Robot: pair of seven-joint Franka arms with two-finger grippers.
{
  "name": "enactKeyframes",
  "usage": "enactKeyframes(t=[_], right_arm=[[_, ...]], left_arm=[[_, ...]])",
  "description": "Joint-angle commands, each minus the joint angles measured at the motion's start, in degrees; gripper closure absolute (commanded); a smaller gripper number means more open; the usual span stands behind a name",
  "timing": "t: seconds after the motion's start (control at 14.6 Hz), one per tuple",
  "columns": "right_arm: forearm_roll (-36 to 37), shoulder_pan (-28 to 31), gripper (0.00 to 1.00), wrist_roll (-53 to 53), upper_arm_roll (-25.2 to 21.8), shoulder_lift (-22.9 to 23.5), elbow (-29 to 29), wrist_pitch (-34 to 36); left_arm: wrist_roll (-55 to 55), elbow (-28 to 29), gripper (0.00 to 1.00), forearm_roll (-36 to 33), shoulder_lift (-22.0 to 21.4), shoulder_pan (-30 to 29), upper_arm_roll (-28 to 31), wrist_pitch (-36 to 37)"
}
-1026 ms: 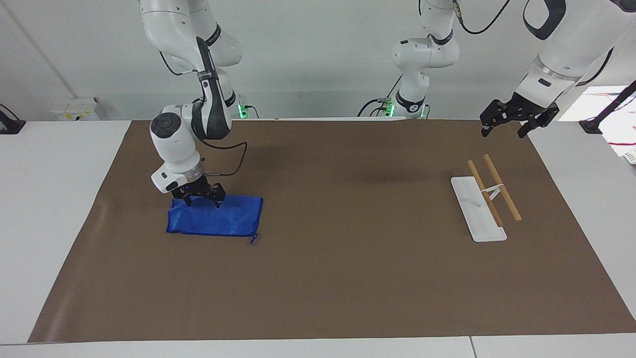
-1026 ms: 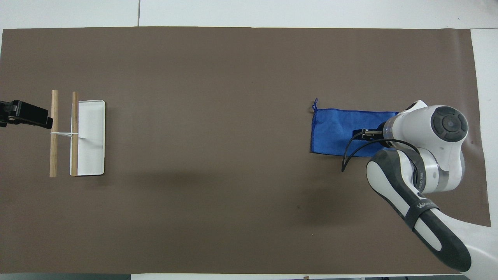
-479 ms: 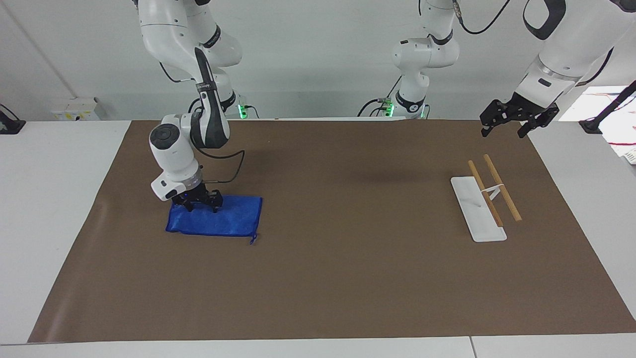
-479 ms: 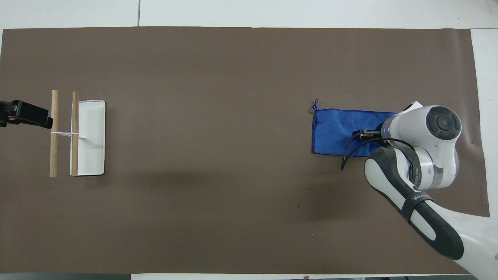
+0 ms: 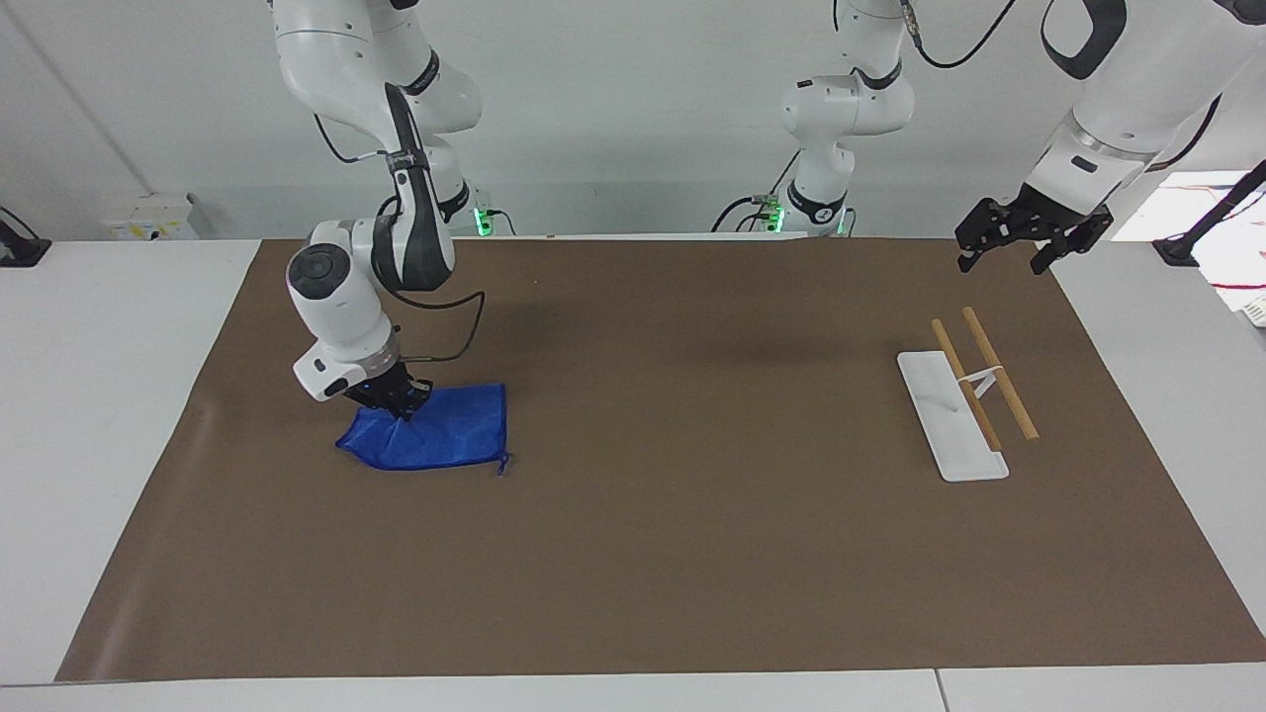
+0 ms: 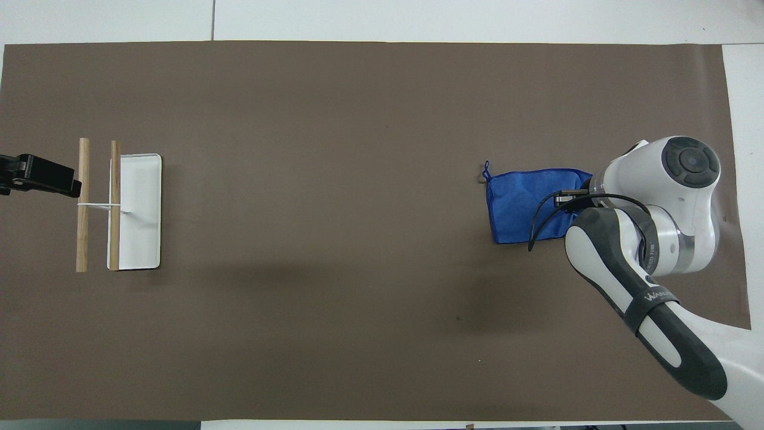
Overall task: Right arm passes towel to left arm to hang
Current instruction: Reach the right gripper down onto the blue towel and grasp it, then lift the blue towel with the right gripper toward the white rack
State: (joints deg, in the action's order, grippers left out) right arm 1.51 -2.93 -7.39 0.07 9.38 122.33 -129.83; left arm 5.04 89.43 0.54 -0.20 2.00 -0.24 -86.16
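Observation:
My left gripper grips the blue towel by its loose edge (image 6: 492, 209) next, to hang it over the wooden rails.
The bright blue towel (image 5: 435, 435) (image 6: 525, 203) lies on the brown mat toward the right arm's end of the table, bunched up where it is gripped. Its loop tag (image 5: 502, 465) sits at the corner farthest from the robots. My right gripper (image 5: 399, 403) is shut on the towel midway between its near and far edges, toward the right arm's end, and pulls the cloth into a peak; in the overhead view the wrist hides its fingers. My left gripper (image 5: 1009, 255) hangs open in the air over the mat's edge near the rack, waiting; only its tip (image 6: 36, 176) shows in the overhead view.
A hanging rack with two wooden rails (image 5: 984, 386) (image 6: 97, 206) on a white base (image 5: 940, 420) (image 6: 143, 239) stands toward the left arm's end. The brown mat (image 5: 692, 544) covers most of the table. A black cable loops from the right wrist (image 5: 460, 326).
My right gripper has closed on the towel, in from its edge. The cloth has bunched and slid slightly toward the right arm's end, and its flat rectangle is now puckered. The left arm has not moved.

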Motion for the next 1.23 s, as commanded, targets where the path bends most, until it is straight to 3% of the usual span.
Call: enactKeyframes(t=[0.0,0.34,0.48,0.82,1.16], right_arm=[[0.2,-0.6,1.00,-0.6,0.9,-2.3,-2.9,5.4],[-6.4,-5.6,1.00,-8.3,1.1,-3.6,-17.7,20.5],[-8.1,-8.6,1.00,-12.6,1.1,-3.3,-22.5,22.0],[-22.4,-12.3,1.00,-19.4,1.1,-1.5,-31.2,20.7],[-29.8,-20.2,1.00,-29.2,1.2,0.9,-32.8,9.2]], left_arm=[[0.5,0.4,0.00,-0.2,-0.5,-0.3,-0.1,0.6],[0.5,0.4,0.00,-0.2,-0.5,-0.3,-0.1,0.6],[0.5,0.4,0.00,-0.2,-0.5,-0.3,-0.1,0.6],[0.5,0.4,0.00,-0.2,-0.5,-0.3,-0.1,0.6],[0.5,0.4,0.00,-0.2,-0.5,-0.3,-0.1,0.5]])
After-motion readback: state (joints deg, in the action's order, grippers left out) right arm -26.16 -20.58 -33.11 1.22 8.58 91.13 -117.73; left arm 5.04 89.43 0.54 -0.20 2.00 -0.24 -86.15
